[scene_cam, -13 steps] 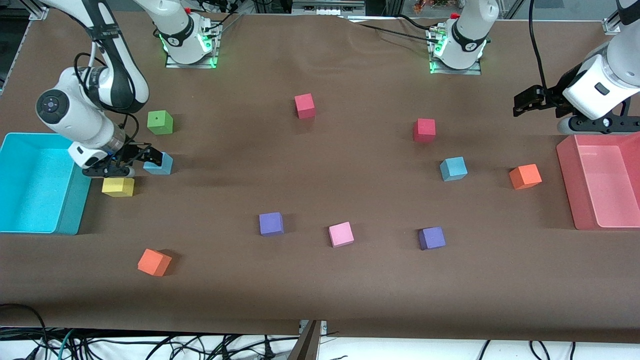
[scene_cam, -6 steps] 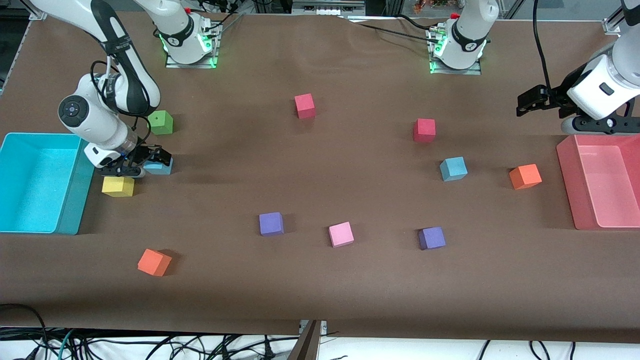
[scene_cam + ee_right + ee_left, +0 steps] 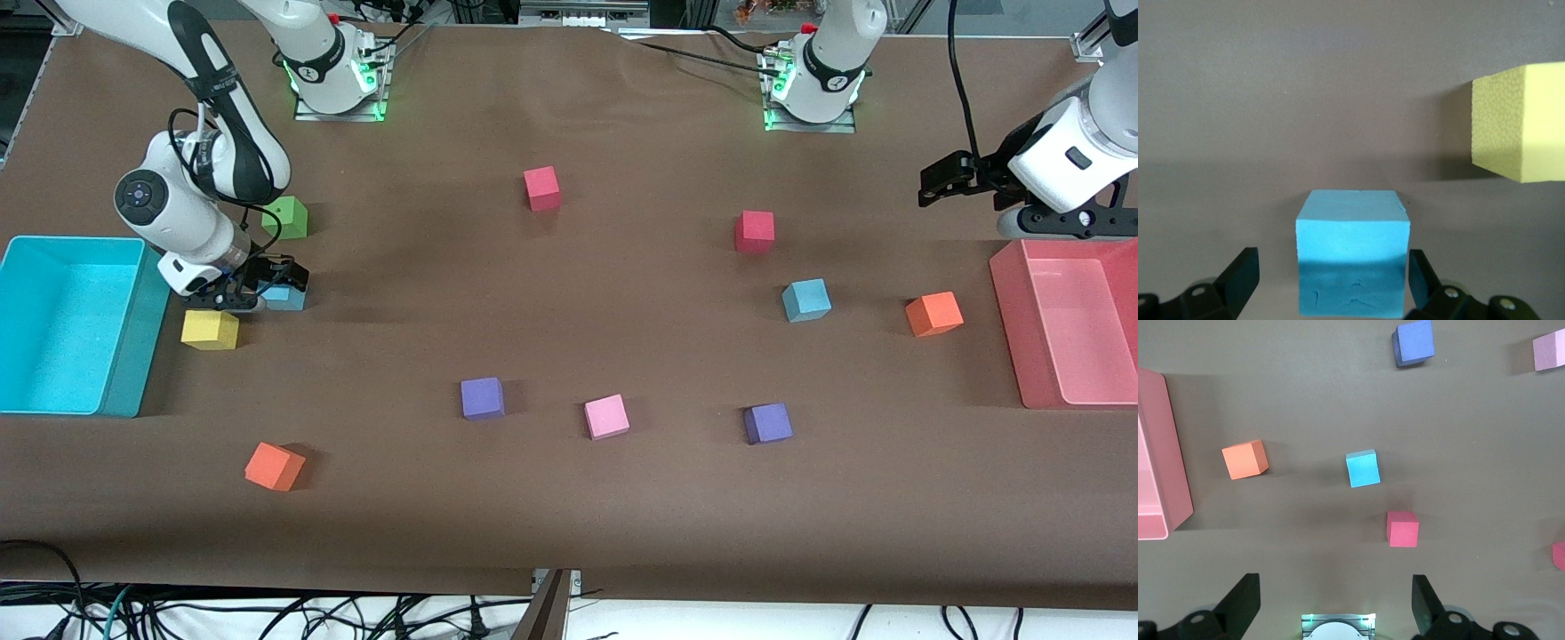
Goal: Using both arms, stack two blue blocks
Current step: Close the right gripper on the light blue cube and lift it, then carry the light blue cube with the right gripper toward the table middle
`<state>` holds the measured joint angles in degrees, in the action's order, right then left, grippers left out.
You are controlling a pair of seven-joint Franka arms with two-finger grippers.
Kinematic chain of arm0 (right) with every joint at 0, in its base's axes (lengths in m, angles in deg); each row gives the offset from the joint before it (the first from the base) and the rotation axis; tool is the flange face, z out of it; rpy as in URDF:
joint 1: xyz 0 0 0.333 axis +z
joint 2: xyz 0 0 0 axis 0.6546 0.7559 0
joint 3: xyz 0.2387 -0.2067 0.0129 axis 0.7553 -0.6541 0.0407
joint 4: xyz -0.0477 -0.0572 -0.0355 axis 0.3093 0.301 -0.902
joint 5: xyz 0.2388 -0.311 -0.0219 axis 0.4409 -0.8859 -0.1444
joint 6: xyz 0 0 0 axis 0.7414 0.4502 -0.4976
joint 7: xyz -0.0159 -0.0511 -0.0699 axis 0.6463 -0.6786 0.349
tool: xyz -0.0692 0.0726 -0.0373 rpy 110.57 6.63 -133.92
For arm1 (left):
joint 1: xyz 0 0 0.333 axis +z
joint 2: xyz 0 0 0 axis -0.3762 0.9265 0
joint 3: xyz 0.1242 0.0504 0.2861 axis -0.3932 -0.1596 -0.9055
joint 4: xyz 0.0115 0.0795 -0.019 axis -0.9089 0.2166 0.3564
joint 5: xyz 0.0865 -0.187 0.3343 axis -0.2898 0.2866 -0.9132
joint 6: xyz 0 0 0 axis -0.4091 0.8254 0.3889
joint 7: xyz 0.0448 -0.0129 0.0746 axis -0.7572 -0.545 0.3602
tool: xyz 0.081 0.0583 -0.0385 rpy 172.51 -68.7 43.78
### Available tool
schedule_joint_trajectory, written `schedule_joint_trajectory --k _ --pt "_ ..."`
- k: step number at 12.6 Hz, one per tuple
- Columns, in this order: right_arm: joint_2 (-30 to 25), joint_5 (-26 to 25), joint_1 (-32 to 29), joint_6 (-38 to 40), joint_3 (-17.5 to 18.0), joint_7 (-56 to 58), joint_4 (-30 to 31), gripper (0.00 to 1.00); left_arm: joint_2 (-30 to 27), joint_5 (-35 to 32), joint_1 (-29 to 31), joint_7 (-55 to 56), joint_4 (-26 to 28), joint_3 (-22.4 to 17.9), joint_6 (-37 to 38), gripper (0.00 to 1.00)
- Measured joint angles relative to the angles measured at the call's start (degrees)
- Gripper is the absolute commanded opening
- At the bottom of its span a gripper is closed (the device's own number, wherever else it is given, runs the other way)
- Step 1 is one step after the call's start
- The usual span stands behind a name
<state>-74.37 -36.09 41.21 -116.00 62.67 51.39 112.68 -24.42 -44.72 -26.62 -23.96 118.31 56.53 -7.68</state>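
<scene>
The right gripper picks up the sky-blue block (image 3: 282, 298) (image 3: 1352, 257) beside the yellow cube by its body next, to stack the two blue blocks.
One sky-blue block (image 3: 286, 300) lies near the cyan bin, between the green and yellow cubes; it fills the right wrist view (image 3: 1353, 233). My right gripper (image 3: 279, 284) is open and low over this block, a finger on each side (image 3: 1331, 281), with small gaps to the block. The second sky-blue block (image 3: 806, 300) lies toward the left arm's end of the table and shows in the left wrist view (image 3: 1363, 468). My left gripper (image 3: 930, 190) is open and empty, held up in the air beside the pink bin (image 3: 1336, 603).
A yellow cube (image 3: 210, 330) (image 3: 1521, 123) and a green cube (image 3: 285, 218) flank the right gripper. The cyan bin (image 3: 133, 356) stands close by. The pink bin (image 3: 1009, 320) is at the left arm's end. Red, orange, purple and pink cubes are scattered about.
My right gripper has moved from beside the yellow cube onto the sky-blue block and now straddles it. The left gripper has shifted slightly.
</scene>
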Motion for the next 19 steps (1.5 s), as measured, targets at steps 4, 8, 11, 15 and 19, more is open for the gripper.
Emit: schedule_joint_trajectory --k 4,8,11,15,19 --pt "0.86 -0.66 -0.05 -1.46 -0.05 0.00 0.25 0.41 0.00 0.00 0.24 0.00 0.02 -0.05 0.00 1.00" --pt "0.98 -0.88 -0.24 -1.89 -0.14 -0.01 0.24 0.26 0.00 0.00 0.25 0.00 0.06 -0.05 0.00 1.00" --pt "0.54 -1.12 -0.33 -1.41 -0.17 0.00 -0.33 0.26 0.00 0.00 0.25 0.00 0.06 -0.05 0.00 1.00" --pt "-3.22 -1.53 -0.34 16.13 1.07 -0.49 -8.82 0.26 -0.04 0.00 0.25 0.00 0.04 -0.05 0.00 1.00" --pt "-4.68 -1.55 1.00 36.02 6.95 -7.90 -23.22 0.27 -0.01 0.00 0.49 0.01 0.05 -0.07 0.01 1.00"
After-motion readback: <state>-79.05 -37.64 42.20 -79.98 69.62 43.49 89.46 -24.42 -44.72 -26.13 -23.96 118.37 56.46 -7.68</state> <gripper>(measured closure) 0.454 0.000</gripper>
